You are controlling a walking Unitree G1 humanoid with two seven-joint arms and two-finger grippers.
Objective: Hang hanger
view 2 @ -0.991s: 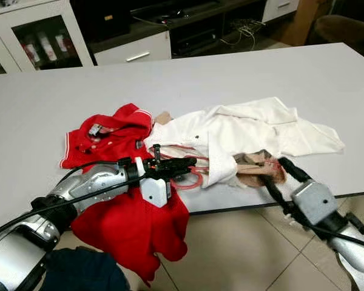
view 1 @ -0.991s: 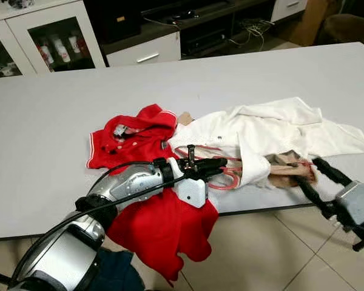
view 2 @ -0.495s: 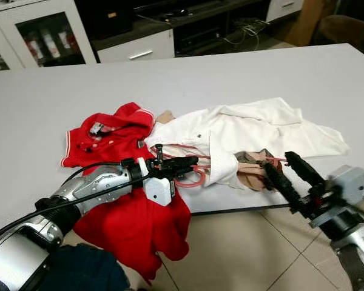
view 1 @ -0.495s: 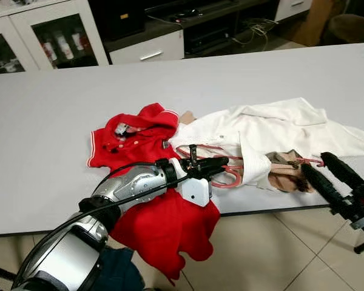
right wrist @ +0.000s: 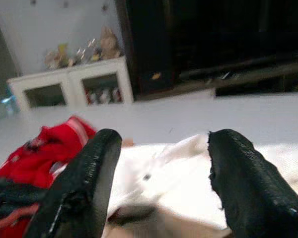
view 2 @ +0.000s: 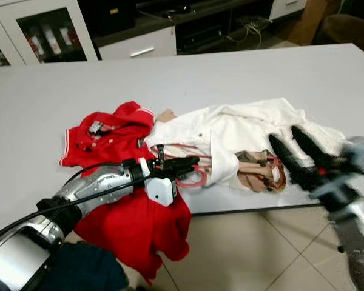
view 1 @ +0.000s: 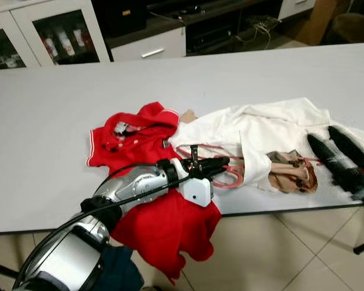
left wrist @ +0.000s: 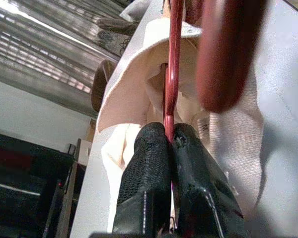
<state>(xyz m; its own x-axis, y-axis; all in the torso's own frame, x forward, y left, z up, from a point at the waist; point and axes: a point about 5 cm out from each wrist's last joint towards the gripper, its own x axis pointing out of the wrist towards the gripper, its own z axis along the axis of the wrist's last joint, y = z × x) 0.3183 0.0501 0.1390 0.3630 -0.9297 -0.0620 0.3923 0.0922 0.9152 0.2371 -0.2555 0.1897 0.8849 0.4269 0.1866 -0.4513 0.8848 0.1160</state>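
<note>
The white shirt [view 1: 273,127] lies slack over the table, so my right gripper next pinches it by its ribbed edge [view 1: 255,162], which stands up beside the tan cloth.
A thin red hanger [view 1: 229,177] lies on the white table [view 1: 42,121], partly tucked under a white shirt [view 1: 273,127]. My left gripper [view 1: 221,163] is shut on the hanger's wire [left wrist: 172,89] near the table's front edge. A red polo shirt [view 1: 139,136] is spread to the left, and its lower part hangs over the edge beneath my left arm. My right gripper [view 2: 294,142] is raised above the right end of the white shirt, open and holding nothing; its fingers [right wrist: 79,183] point over the clothes. A tan garment [view 1: 293,174] lies bunched at the shirt's front.
Behind the table stand a white glass-door cabinet [view 1: 54,33] and a dark TV unit with a white drawer [view 1: 148,45]. Tiled floor [view 1: 273,248] lies below the front edge. A dark blue cloth [view 1: 118,273] lies on the floor by my left arm.
My right gripper has risen from the tan garment near the table's front edge to above the white shirt's right end, and has stayed open. My left gripper has kept its hold on the hanger.
</note>
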